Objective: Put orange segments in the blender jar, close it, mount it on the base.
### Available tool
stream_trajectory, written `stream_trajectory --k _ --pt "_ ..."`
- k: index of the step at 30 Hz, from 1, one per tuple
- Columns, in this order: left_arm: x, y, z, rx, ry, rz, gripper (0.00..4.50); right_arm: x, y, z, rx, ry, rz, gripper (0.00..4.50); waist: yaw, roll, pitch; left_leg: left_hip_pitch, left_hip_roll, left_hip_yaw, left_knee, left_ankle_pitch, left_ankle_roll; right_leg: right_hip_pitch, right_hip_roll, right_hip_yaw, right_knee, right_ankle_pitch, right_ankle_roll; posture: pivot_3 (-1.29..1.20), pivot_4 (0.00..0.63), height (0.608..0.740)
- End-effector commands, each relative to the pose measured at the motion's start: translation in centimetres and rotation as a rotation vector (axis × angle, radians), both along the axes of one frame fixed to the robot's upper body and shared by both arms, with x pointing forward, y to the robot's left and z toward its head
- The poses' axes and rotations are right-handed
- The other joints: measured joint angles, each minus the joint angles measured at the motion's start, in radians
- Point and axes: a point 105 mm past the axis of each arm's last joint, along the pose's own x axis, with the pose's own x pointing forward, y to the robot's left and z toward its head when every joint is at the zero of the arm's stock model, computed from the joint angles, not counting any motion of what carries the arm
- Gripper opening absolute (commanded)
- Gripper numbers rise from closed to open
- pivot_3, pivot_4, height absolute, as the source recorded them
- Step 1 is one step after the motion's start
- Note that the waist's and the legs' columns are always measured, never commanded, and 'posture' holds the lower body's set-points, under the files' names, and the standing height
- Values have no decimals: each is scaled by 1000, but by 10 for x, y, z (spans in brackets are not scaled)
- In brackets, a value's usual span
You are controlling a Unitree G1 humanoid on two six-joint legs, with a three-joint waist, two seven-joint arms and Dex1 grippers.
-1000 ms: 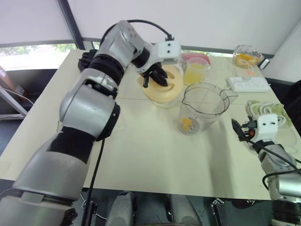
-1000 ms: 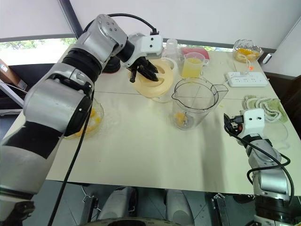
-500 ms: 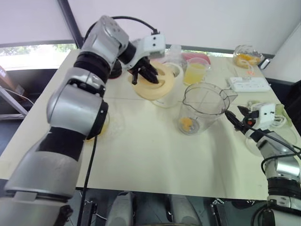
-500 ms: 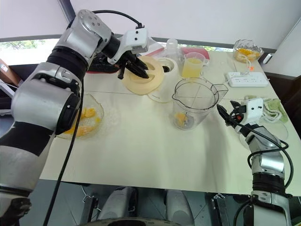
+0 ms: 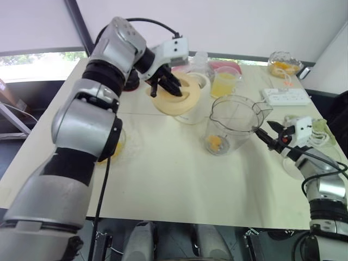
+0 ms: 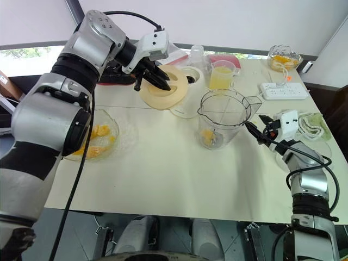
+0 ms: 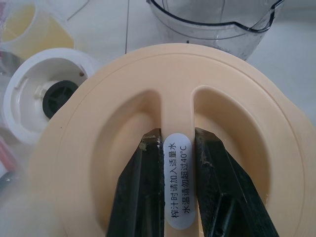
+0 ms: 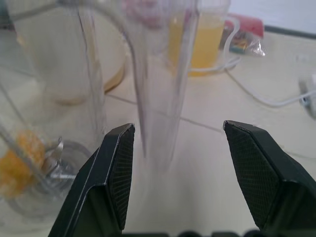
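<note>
My right gripper should next grab the jar by its narrow clear handle (image 5: 263,111). The jar's round body (image 5: 231,126) is wider than my open fingers.
My left gripper (image 7: 177,148) is shut on the raised middle ridge of the flat cream lid (image 5: 175,100), holding it tilted in the air beside the cream-white base (image 6: 190,89), whose dark socket (image 7: 58,96) faces up. The clear blender jar (image 5: 235,120) stands upright mid-table with orange segments (image 5: 215,142) at its bottom by the blade. My right gripper (image 8: 177,148) is open and level at the jar's right side, its fingers on either side of the jar's clear handle (image 8: 155,98) without touching it.
A scalloped glass dish (image 6: 122,142) with more orange pieces sits at the left. A cup of yellow juice (image 5: 225,82) stands behind the jar. A white power strip (image 5: 287,97), a glass bowl (image 5: 283,64) and a coiled cord (image 6: 307,120) lie to the right.
My right gripper has swung from pointing upward to level and moved in toward the jar's handle. The left gripper has carried the lid a little to the left.
</note>
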Motion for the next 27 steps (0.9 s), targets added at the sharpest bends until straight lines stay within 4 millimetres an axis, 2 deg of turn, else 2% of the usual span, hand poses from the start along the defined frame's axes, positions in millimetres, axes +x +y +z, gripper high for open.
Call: stream_trajectory --k 1,14,16,19,20,23,27 --pt "-2 -1 12 -26 -35 -18 270 8 3 9 -3 -48 4 3016 0 0 0 0 0 0 0 0 0 0 0 0 1 0 0 0 150 740" --pt "-8 0 20 -32 -10 -39 270 37 13 0 26 -52 -5 3016 -15 0 0 2 0 0 0 0 0 0 0 0 5 0 0 0 150 740" --pt "-9 1 20 -29 -8 -42 270 38 15 -3 30 -48 -1 2459 -21 0 0 2 0 0 0 0 0 0 0 1 5 0 0 0 150 740" --pt "-9 0 23 -37 -7 -39 270 38 18 -7 32 -48 -3 1112 -24 0 0 2 0 0 0 0 0 0 0 1 5 0 0 0 150 740" --pt "-10 -1 25 -43 -8 -37 270 37 19 -8 39 -49 -8 850 -24 0 0 3 0 0 0 0 0 0 0 1 5 0 0 0 150 740" --pt "-11 -2 30 -60 -10 -34 270 35 22 -8 57 -61 -17 850 -23 0 0 3 0 -1 1 1 -1 1 -1 1 6 0 0 0 150 740" --pt "-13 -6 44 -98 -17 -30 270 27 44 -4 96 -91 -32 850 -24 0 0 3 0 -2 1 1 -1 1 0 1 7 0 0 0 150 740"
